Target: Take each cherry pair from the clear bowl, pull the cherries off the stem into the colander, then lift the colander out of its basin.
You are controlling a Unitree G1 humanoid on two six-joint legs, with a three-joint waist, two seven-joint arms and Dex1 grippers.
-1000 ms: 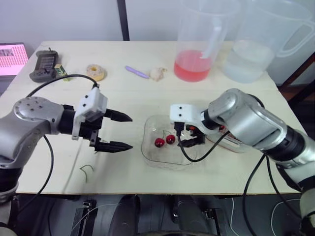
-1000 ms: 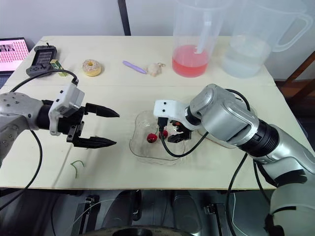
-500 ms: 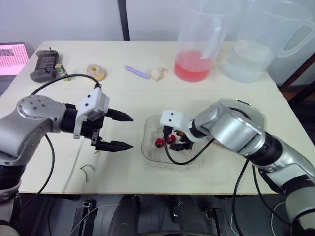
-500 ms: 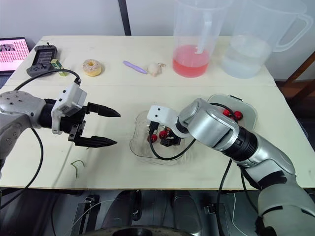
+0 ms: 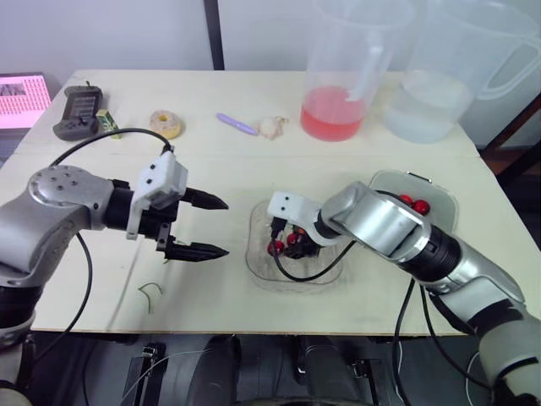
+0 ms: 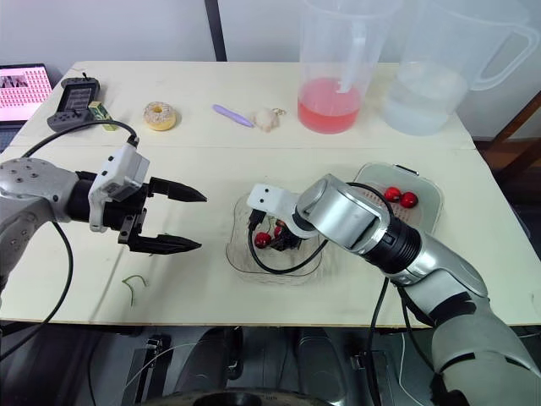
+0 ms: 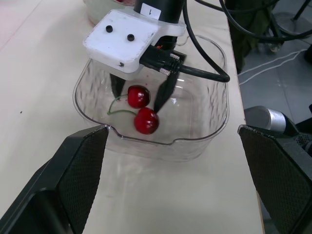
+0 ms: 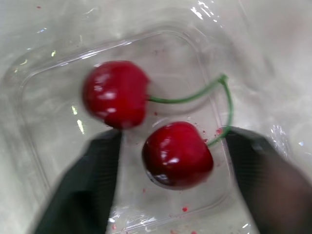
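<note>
My left gripper will take the stems by their joined end (image 7: 109, 113). My right gripper's fingers are on both sides of one cherry, and that end sticks out free of them.
The clear bowl (image 5: 264, 272) sits at the table's front centre and holds a cherry pair (image 5: 275, 247) joined by a green stem (image 8: 209, 92). My right gripper (image 5: 286, 240) is lowered into the bowl and open, its fingers (image 8: 85, 192) straddling the nearer cherry (image 8: 176, 154). The other cherry (image 8: 116, 93) lies just beyond them. My left gripper (image 5: 223, 227) hovers open and empty to the left of the bowl. The colander (image 6: 427, 190) rests in its basin at the right with two red cherries (image 6: 399, 197) inside.
A pitcher of pink liquid (image 5: 336, 72) and a pitcher of water (image 5: 435, 80) stand at the back right. A donut (image 5: 165, 123), a purple stick (image 5: 235, 124), a pale lump (image 5: 269, 127) and a handheld device (image 5: 74, 112) lie further back. A loose stem (image 5: 150, 292) lies front left.
My right gripper has shifted slightly left above the bowl and dropped into it over the cherry pair, uncovering the colander. The left gripper has stayed put.
</note>
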